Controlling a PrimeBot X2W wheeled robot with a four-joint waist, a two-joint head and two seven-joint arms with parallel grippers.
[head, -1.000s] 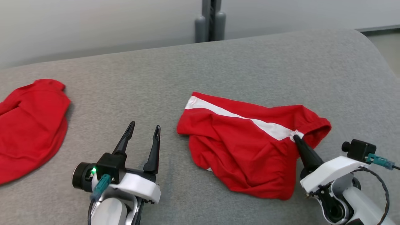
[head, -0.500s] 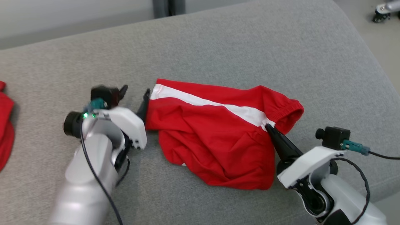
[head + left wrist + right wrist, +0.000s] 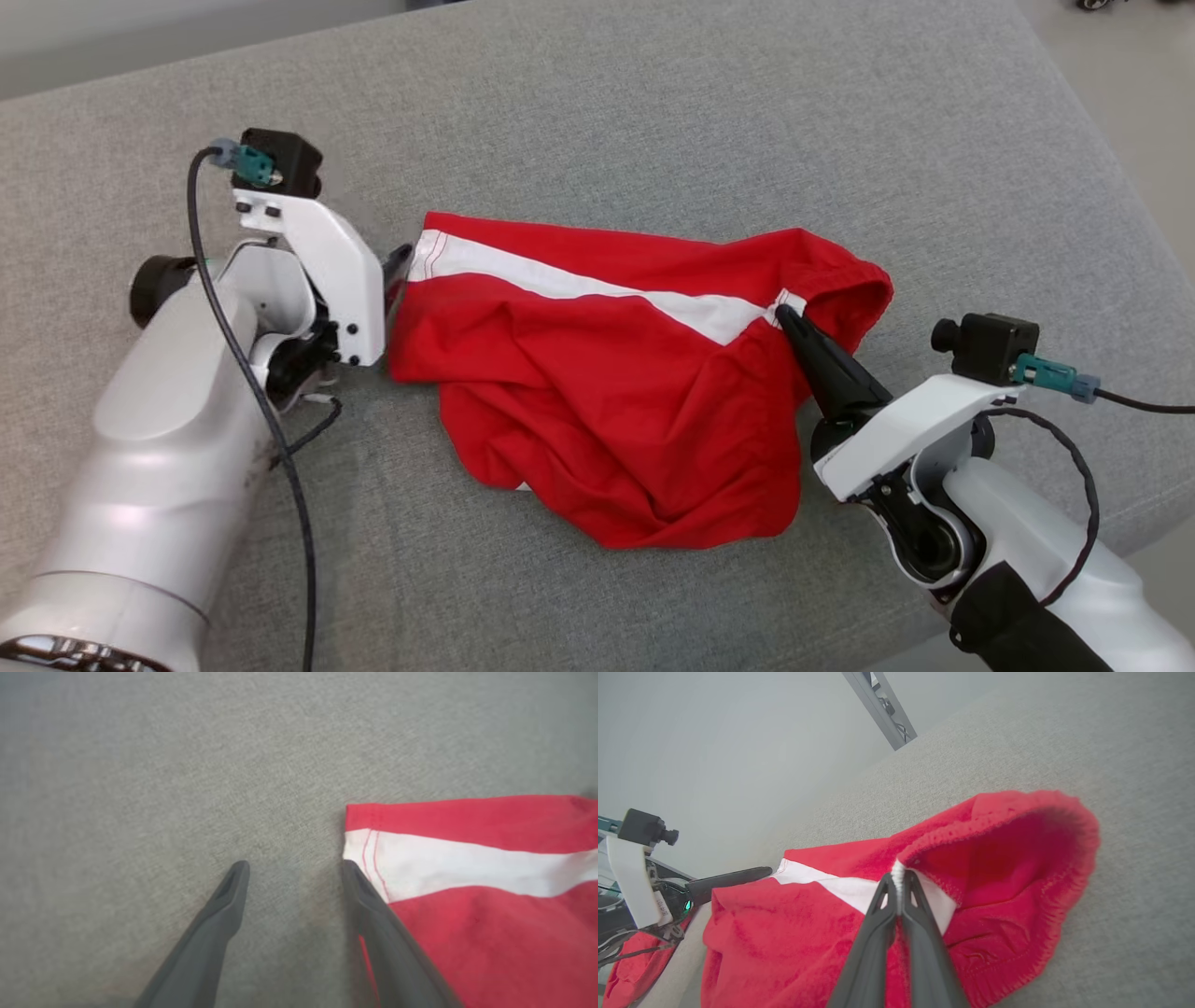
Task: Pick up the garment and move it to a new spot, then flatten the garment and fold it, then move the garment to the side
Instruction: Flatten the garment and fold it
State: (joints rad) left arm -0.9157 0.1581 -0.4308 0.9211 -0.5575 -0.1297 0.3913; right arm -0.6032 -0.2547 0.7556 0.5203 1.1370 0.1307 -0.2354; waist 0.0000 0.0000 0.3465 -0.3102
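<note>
Next, my left gripper grabs the leg-hem corner [image 3: 422, 256] [image 3: 356, 850] of the shorts, where a stitched edge lies free, since their body lies in slack, crumpled folds.
The garment [image 3: 607, 392] is a pair of red shorts with a white side stripe, lying crumpled on the grey cushion [image 3: 653, 112]. My right gripper [image 3: 782, 314] is shut on the waistband where the white stripe ends; in the right wrist view the garment [image 3: 994, 868] bunches around the pinched fingertips [image 3: 896, 880]. My left gripper [image 3: 294, 868] is open and low over the cushion at the garment's left hem corner [image 3: 369, 849]. Its right finger [image 3: 369, 905] touches the hem edge and its left finger is over bare fabric. In the head view the left gripper [image 3: 401, 263] is mostly hidden behind its white wrist.
The cushion's right edge [image 3: 1120, 187] drops to the floor. A second red cloth [image 3: 626, 970] lies far left, behind the left arm. A grey post [image 3: 882, 709] stands behind the cushion against the pale wall. Bare cushion stretches beyond the garment.
The head camera has turned and tilted down. My left arm has swung forward and right, from near the front edge to the garment's left hem corner. The right gripper keeps its hold.
</note>
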